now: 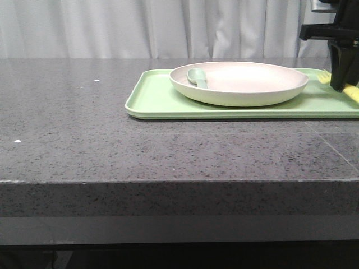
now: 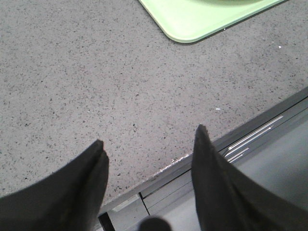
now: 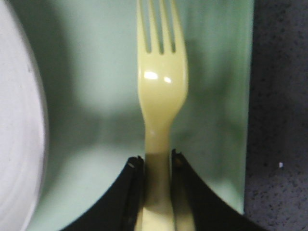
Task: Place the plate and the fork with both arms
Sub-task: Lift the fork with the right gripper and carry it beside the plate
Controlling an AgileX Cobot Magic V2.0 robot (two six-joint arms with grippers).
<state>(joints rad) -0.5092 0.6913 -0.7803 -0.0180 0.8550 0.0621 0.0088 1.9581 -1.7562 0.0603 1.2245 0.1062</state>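
I can open my right gripper now, because the fork is low over the light-green tray beside the plate in the front view.
The off-white plate rests on the light-green tray at the back right of the table. The pale-yellow fork lies on the tray to the right of the plate, and its tines and handle also show in the front view. My right gripper is down at the tray with its fingers closed against both sides of the fork's handle; it also shows in the front view. The plate's rim is beside it. My left gripper is open and empty over the table's front edge.
A grey-green spoon lies in the plate at its left side. The tray's near corner shows in the left wrist view, well away from the left fingers. The table is dark speckled stone, with a white curtain behind.
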